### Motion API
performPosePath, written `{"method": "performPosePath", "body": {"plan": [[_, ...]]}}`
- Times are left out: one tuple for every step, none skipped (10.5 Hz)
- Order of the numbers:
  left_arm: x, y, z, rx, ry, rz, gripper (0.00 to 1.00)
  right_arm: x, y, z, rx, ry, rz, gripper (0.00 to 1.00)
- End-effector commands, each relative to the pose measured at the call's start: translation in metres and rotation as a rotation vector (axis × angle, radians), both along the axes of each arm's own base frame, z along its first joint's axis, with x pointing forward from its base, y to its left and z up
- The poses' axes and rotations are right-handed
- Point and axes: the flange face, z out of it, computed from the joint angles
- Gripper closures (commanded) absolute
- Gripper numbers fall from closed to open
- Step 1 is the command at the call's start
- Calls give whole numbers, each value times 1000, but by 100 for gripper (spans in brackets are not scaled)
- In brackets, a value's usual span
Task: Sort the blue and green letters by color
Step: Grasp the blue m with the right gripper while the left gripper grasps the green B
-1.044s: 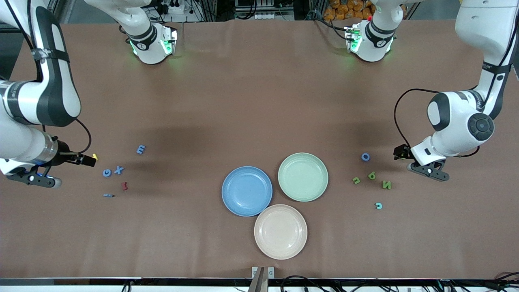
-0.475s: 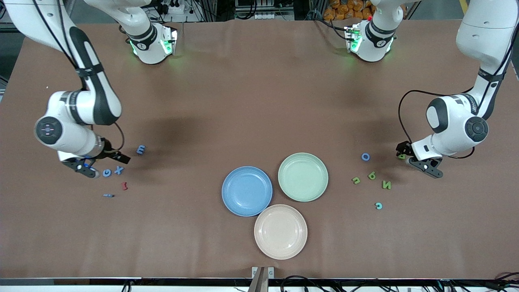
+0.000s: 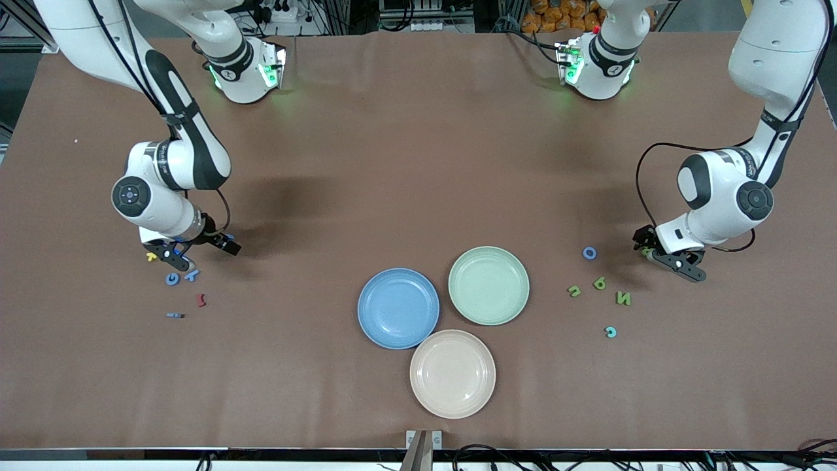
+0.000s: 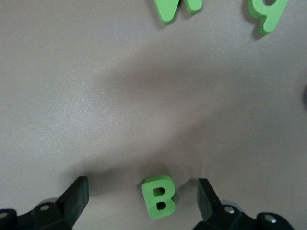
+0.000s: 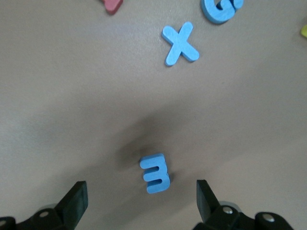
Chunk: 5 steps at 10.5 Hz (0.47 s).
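Observation:
The fingers of my left gripper are low at the table, around the sides of the green B (image 3: 645, 252) (image 4: 159, 197). My left gripper should close on the B.
My left gripper (image 3: 675, 263) is open and low over the table, with an olive green B (image 4: 158, 196) lying between its fingers, untouched. Green N (image 4: 176, 6) and P (image 4: 266, 14) lie close by. In the front view J (image 3: 575, 290), P (image 3: 599, 283) and N (image 3: 623, 298) lie together. My right gripper (image 3: 175, 256) is open over a blue E (image 5: 155, 173), which lies between its fingers, untouched. Blue X (image 5: 180, 43) and G (image 5: 220, 9) lie beside it; the front view shows X (image 3: 191, 275) and G (image 3: 172, 279).
Blue plate (image 3: 398, 307), green plate (image 3: 488, 285) and beige plate (image 3: 452, 373) sit mid-table, touching. Near the right gripper lie a red letter (image 3: 201, 299), a yellow letter (image 3: 152, 256) and a small blue piece (image 3: 174, 315). A blue O (image 3: 590, 252) and a teal C (image 3: 611, 331) lie near the green letters.
My right arm has swung in from the table's end and its gripper now hangs over the blue E. My left gripper has shifted slightly, settling over the green B.

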Motion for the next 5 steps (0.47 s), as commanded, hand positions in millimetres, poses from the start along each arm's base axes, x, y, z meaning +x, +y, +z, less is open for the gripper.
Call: {"method": "performPosePath", "body": {"plan": [[-14, 1, 1, 29, -41, -28, 11, -6, 11, -8, 7, -13, 1, 0], [-17, 3, 0, 33, -50, -24, 34, -6, 10, -11, 9, -10, 24, 0], [-17, 2, 2, 33, -53, -27, 62, -6, 8, -12, 14, -11, 77, 0], [-16, 1, 4, 35, -56, -32, 82, -5, 1, -14, 18, -17, 129, 0], [-18, -1, 5, 37, -56, -40, 92, -5, -8, -17, 21, -14, 143, 0]]}}
